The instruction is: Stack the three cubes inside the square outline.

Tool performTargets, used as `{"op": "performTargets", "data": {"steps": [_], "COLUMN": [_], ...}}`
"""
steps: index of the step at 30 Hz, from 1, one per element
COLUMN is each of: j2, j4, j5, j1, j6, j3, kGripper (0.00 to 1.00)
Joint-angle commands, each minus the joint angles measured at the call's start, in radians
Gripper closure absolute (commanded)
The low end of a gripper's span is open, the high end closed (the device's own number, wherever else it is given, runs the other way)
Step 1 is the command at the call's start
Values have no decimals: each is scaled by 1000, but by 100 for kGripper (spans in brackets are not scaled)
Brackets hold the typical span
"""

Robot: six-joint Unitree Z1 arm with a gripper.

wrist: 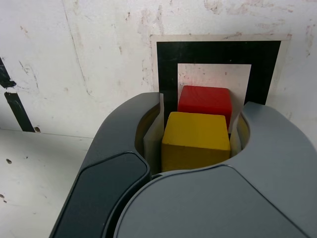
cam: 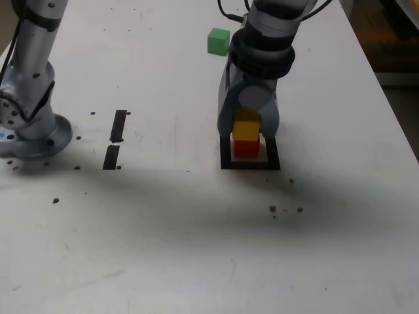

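The yellow cube (cam: 247, 131) has its base on the red cube (cam: 246, 149) inside the outline and would stand, so it is time for my gripper to release it.
In the exterior view the red cube (cam: 246, 149) sits inside the square outline (cam: 250, 165) of black tape. The yellow cube (cam: 247, 131) is directly on top of it, edges roughly in line. My gripper (cam: 247, 134) comes down from above and is shut on the yellow cube, one jaw on each side. The wrist view shows the yellow cube (wrist: 195, 141) between the jaws of my gripper (wrist: 198, 124), with the red cube (wrist: 204, 99) below it inside the outline (wrist: 218, 52). The green cube (cam: 218, 41) stands alone on the table beyond the arm, towards the back.
Two short black tape strips (cam: 118, 125) (cam: 111, 157) lie to the exterior view's left of the outline. The arm's grey base (cam: 33, 124) stands at the far left. The table edge (cam: 386, 91) runs along the right, with dark floor beyond.
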Motion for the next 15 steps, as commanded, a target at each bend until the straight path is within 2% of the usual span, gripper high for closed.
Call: {"op": "performTargets", "data": {"steps": [1, 5, 10, 15], "j2": [4, 4, 4, 3], "j4": [-1, -2, -2, -4], "j5": [0, -3, -6, -9], "j1": [3, 7, 13, 18], "j6": [1, 2, 4, 13], "j3": [0, 3, 5, 6], "kGripper": [76, 67, 44, 27]}}
